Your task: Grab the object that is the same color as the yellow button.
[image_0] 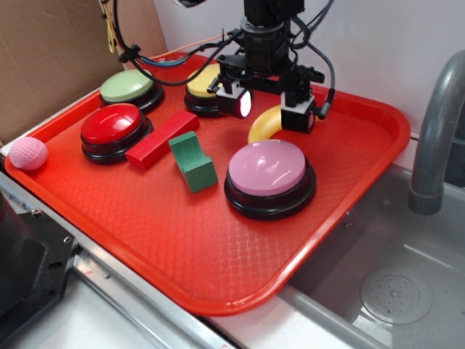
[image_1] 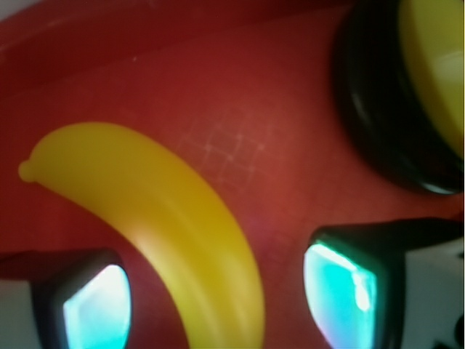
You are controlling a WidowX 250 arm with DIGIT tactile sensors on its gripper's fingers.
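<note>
My gripper should close now, and it would hold the curved yellow banana: both fingers are low beside the banana, close over the red tray [image_1: 282,254].
The object, a small curved yellow toy banana [image_0: 263,125] [image_1: 167,218], lies on the red tray [image_0: 182,247] just behind the pink button. My gripper [image_0: 266,109] [image_1: 218,298] is low over it and open. One finger [image_1: 94,305] stands on each side of the banana, and red tray shows in the gaps, so neither pad touches it. The yellow button [image_0: 202,80] [image_1: 436,65], a pale yellow dome on a black base, sits just left of the gripper and is partly hidden by it in the exterior view.
On the tray there are also a green button [image_0: 127,86], a red button [image_0: 112,125], a pink button [image_0: 269,169], a red block [image_0: 161,139] and a green block [image_0: 192,161]. A pink ball [image_0: 27,153] rests at the left rim. A grey faucet [image_0: 436,131] and a sink stand to the right.
</note>
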